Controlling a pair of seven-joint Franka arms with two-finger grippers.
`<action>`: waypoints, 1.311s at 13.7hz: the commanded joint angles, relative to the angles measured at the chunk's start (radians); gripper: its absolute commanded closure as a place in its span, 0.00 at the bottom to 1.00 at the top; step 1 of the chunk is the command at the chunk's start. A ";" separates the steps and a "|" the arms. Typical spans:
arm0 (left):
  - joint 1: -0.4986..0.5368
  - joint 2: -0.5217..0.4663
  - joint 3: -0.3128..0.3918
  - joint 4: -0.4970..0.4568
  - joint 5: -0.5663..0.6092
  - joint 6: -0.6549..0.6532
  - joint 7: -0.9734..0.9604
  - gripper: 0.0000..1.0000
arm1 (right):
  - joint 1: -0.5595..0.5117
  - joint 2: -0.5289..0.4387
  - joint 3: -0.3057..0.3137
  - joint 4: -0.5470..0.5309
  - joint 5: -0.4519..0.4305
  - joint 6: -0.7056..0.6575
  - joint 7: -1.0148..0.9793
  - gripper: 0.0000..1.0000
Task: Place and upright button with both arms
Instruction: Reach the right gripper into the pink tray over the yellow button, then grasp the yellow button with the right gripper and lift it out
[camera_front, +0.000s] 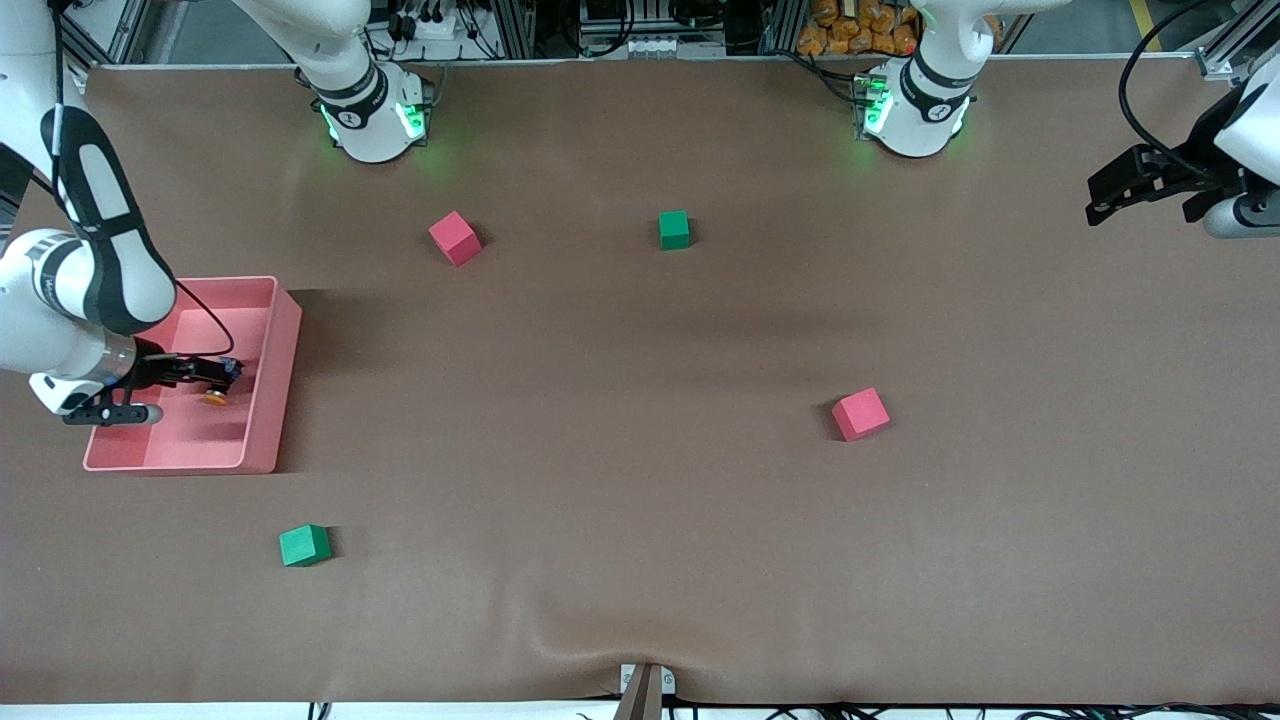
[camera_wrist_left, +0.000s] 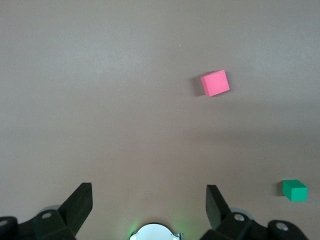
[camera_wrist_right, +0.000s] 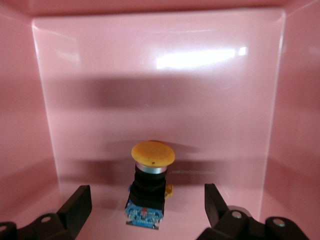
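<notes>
The button needs to be set upright, so I should grab it by its black body (camera_wrist_right: 148, 191) with my right gripper next.
The button (camera_wrist_right: 150, 182), with an orange cap, a black body and a blue base, lies on the floor of the pink bin (camera_wrist_right: 150, 85). My right gripper (camera_wrist_right: 147, 192) is down in the bin, open, with one finger on each side of the button and apart from it. In the front view the right gripper (camera_front: 215, 375) sits low in the bin (camera_front: 275, 385), with the orange cap (camera_front: 213, 398) at its tip. My left gripper (camera_front: 1100, 200) waits in the air over the left arm's end of the table, open and empty (camera_wrist_left: 149, 200).
One red cube (camera_front: 455, 238) and one green cube (camera_front: 674, 229) lie toward the bases. Another red cube (camera_front: 860, 414) lies mid-table and shows in the left wrist view (camera_wrist_left: 215, 83). A second green cube (camera_front: 304, 545) lies nearer the front camera than the bin.
</notes>
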 joint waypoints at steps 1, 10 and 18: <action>0.001 -0.008 -0.007 0.012 0.020 -0.013 -0.001 0.00 | -0.023 0.016 0.016 -0.033 -0.011 0.065 -0.043 0.00; -0.002 -0.011 -0.007 0.012 0.008 -0.017 -0.008 0.00 | -0.027 0.058 0.016 -0.033 -0.012 0.105 -0.083 1.00; 0.001 -0.009 -0.005 0.010 0.008 -0.027 -0.002 0.00 | -0.015 0.044 0.017 0.188 -0.012 -0.194 -0.079 1.00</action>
